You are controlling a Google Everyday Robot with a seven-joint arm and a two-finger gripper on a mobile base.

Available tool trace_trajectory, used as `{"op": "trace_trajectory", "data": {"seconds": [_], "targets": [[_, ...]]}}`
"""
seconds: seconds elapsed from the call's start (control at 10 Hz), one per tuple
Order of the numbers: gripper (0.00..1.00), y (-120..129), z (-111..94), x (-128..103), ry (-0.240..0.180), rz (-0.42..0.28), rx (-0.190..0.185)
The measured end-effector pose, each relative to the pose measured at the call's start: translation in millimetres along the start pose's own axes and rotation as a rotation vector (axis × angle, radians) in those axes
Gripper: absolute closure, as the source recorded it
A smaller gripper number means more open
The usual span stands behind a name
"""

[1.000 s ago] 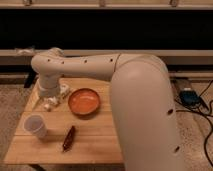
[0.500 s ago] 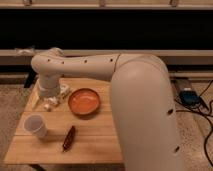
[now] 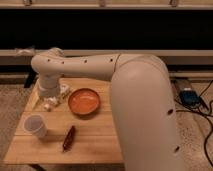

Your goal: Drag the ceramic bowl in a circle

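Observation:
The ceramic bowl needs to move in a circle, so my gripper needs to grab the bowl by its rim [image 3: 89,91] next and drag it.
The ceramic bowl [image 3: 84,101], shallow, glossy orange with a darker rim, sits upright on the wooden table [image 3: 97,145] near its back middle. My gripper [image 3: 56,99] hangs at the end of the white arm just left of the bowl, low over the table's back left corner. Its pale fingers stand open and nothing is between them. A small gap separates the gripper from the bowl's left rim. The bowl is empty.
A small white cup [image 3: 35,125] stands at the table's front left. A dark brown oblong item [image 3: 69,138] lies in front of the bowl. My bulky arm [image 3: 145,110] covers the table's right side. A blue device [image 3: 190,96] and cables lie on the floor, right.

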Motion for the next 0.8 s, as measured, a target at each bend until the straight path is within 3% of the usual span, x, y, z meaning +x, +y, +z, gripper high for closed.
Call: {"op": "trace_trajectory", "data": {"seconds": [0.7,0.8], "targets": [[0.2,-0.2,-0.6,-0.8,0.0,0.001,0.002],[0.2,-5.6,1.1,-2.1,0.008,0.022,0.021]]}}
